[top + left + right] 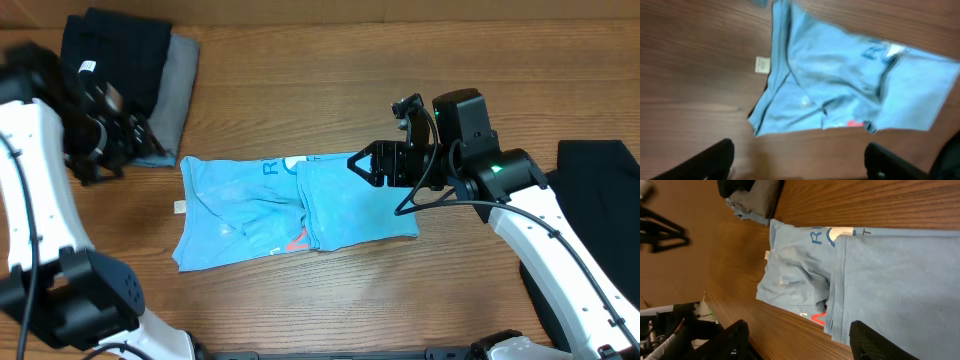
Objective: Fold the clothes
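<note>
The left gripper grabs the unfolded edge by the white label next, to fold the light blue T-shirt (pixel 290 210) over the already folded part.
The light blue T-shirt (pixel 290 210) lies partly folded in the middle of the wooden table, with its right part laid over the left and bits of blue and red lettering showing. My right gripper (pixel 365 165) hovers open over the shirt's right part. In the right wrist view the shirt (pixel 880 275) stretches from the middle to the right edge of the frame and only bare table and the shirt's lower edge lie between the fingers (pixel 735 340). My left gripper (pixel 140 145) is open, up and to the left of the shirt. The left wrist view has the shirt (pixel 840 85) beyond its empty fingers (pixel 715 160).
A stack of folded black and grey garments (pixel 130 60) sits at the table's back left, close to my left gripper. A plain black garment (pixel 600 190) lies at the right edge under the right arm. A small white label (pixel 180 207) sticks out at the shirt's left edge.
</note>
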Motion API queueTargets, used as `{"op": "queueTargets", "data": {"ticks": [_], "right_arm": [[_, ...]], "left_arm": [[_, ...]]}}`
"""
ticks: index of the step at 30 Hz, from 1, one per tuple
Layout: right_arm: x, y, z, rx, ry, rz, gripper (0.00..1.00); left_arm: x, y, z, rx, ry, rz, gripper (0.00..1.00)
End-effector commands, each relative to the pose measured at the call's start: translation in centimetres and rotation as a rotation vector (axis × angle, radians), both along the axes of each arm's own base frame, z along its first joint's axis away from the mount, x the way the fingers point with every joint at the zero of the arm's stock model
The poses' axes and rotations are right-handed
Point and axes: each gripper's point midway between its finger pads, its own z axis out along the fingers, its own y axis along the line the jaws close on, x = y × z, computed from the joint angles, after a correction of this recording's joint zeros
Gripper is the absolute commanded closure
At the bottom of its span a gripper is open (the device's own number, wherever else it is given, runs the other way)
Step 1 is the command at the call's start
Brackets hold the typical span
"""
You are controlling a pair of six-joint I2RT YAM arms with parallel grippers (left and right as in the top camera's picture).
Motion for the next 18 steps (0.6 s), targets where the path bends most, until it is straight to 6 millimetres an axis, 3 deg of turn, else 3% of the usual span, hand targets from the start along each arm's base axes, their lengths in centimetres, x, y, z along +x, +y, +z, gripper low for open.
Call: {"op": "queueTargets", "data": {"ticks": [1, 4, 7, 14, 18], "right_arm": [[0.1, -0.4, 0.0, -0.019, -0.005, -0.007, 0.31], [-0.2, -0.7, -0.5, -0.038, 0.016, -0.014, 0.31], [-0.2, -1.0, -0.8, -0.057, 0.024, -0.027, 0.31], [-0.2, -1.0, -0.8, -0.049, 0.047, -0.047, 0.31], [-0.2, -1.0, -0.8, -0.045, 0.057, -0.056, 0.31]], "left_arm": [[-1.7, -0.9, -5.8, -0.044, 0.113, -0.042, 0.12], [-1.9, -1.8, -9.9, -0.095, 0.094, -0.079, 0.08], [-1.7, -3.1, -12.2, -0.165, 0.028, -0.159, 0.09], [-1.6, -3.0, -17.0, -0.143, -0.009, -0.166, 0.11], [-1.5, -4.2, -19.2, -0.202, -0.020, -0.190, 0.12]]}}
